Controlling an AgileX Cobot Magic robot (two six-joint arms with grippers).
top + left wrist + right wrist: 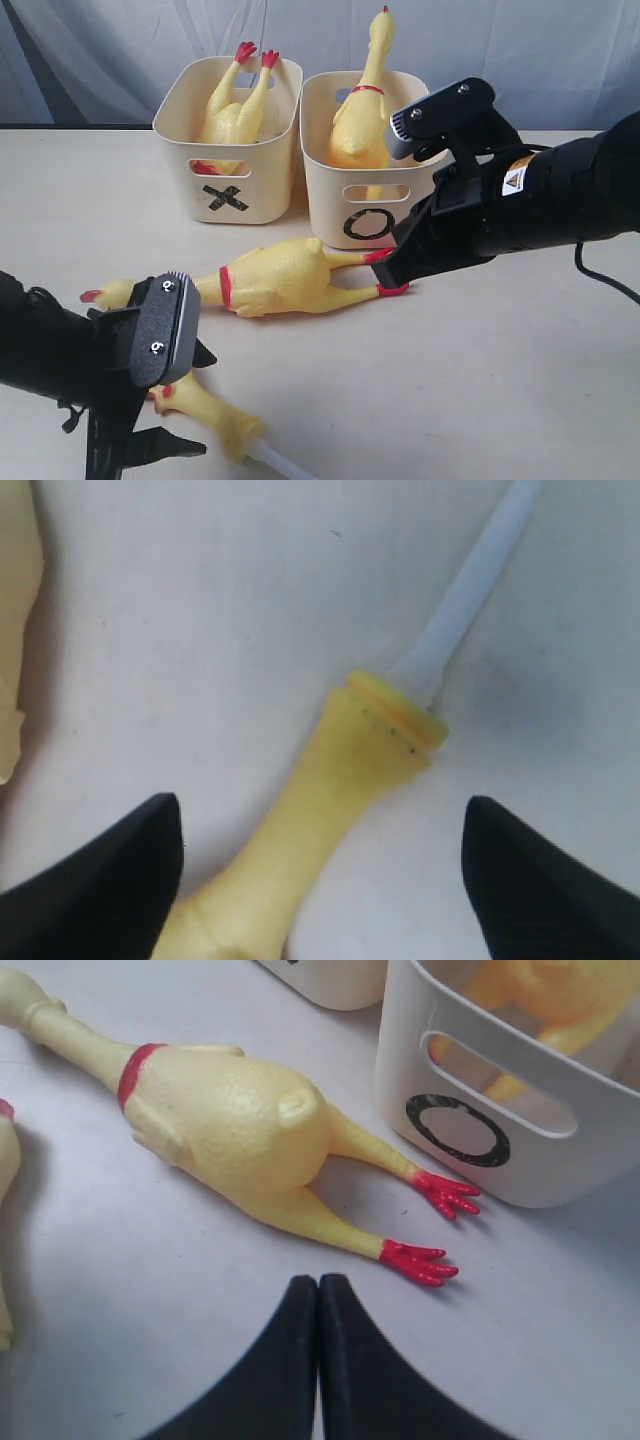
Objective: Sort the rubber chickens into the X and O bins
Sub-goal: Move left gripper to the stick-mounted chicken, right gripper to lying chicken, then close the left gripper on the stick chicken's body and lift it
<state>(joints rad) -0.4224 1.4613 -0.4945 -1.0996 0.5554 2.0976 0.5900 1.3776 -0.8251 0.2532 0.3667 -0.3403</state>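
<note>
The head-and-neck piece will go into the X bin, so the left gripper will next grab it by its neck (205, 410) (310, 820).
The X bin (180, 150) holds a chicken body (235, 112) with its legs up. In the O bin (330, 195) a whole chicken (362, 110) stands upright. Another whole chicken (275, 278) lies on the table in front of the bins, feet toward the O bin (560, 1160). My right gripper (318, 1282) is shut and empty, just short of that chicken's red feet (415, 1260). A head-and-neck piece (340, 780) with a white tube (470, 590) lies at the front left. My left gripper (322, 815) is open, one finger on each side of the neck and apart from it.
The bins stand side by side at the back of the table, against a pale curtain. The right arm (540, 200) reaches across in front of the O bin. The lying chicken (230, 1120) stretches between the two grippers.
</note>
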